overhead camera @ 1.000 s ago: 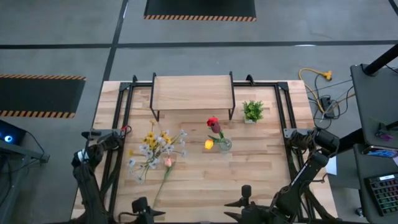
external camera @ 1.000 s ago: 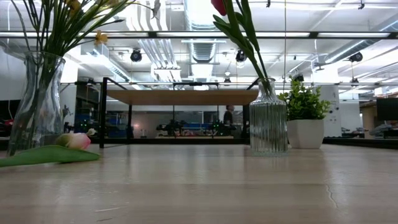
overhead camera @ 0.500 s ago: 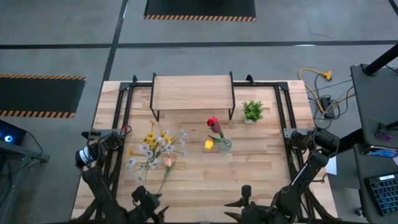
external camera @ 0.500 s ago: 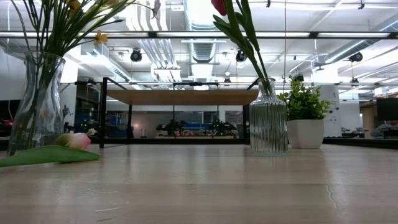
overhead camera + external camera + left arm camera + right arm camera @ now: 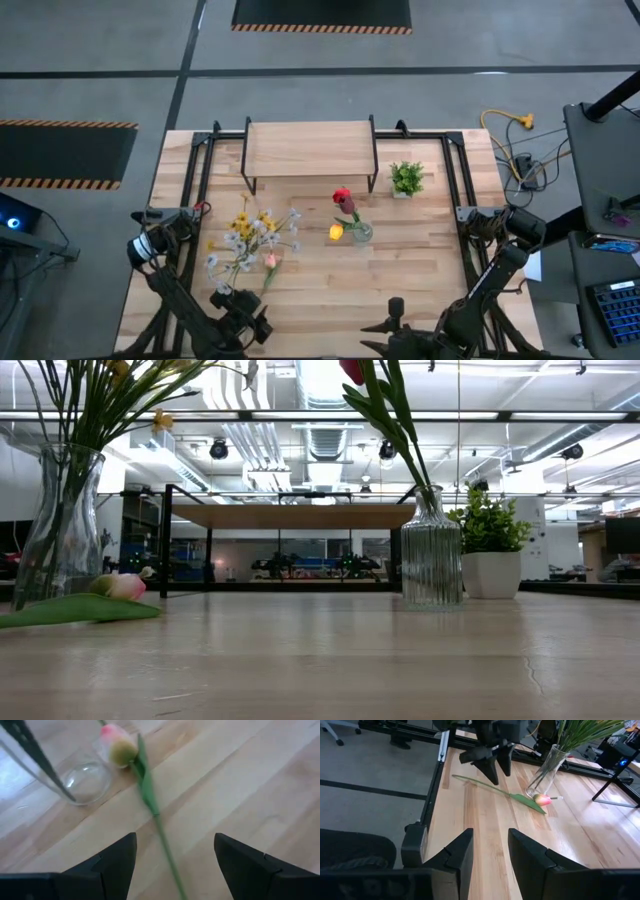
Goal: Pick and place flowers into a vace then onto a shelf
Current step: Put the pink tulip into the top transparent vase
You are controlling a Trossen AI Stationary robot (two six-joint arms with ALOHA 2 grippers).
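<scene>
The pink tulip should be added to a vase, so my left gripper needs to pinch its green stem below the leaf [image 5: 167, 852] next.
A pink tulip-like flower [image 5: 269, 261] lies flat on the table with its thin green stem [image 5: 167, 852] running toward the near edge. Its head [image 5: 117, 742] rests beside a clear glass vase [image 5: 246, 240] that holds white and yellow sprays. My left gripper [image 5: 250, 312] is open and points down over the stem's lower part, one finger on each side [image 5: 495, 774], apart from it. A ribbed glass vase [image 5: 360, 232] mid-table holds a red and a yellow flower. The shelf [image 5: 308, 148] stands at the far side. My right gripper [image 5: 490, 855] waits open at the near edge.
A small potted green plant [image 5: 406, 178] stands to the right of the shelf, and in the low view [image 5: 490, 550] it shows behind the ribbed vase [image 5: 432, 550]. Black frame rails [image 5: 196, 190] run along both table sides. Bare wood [image 5: 420, 270] lies between the vases and the right edge.
My left arm has swung in from the near-left corner toward the far edge and a little right. This brought its open gripper over the lower stem of the pink flower. The flowers and vases have not moved.
</scene>
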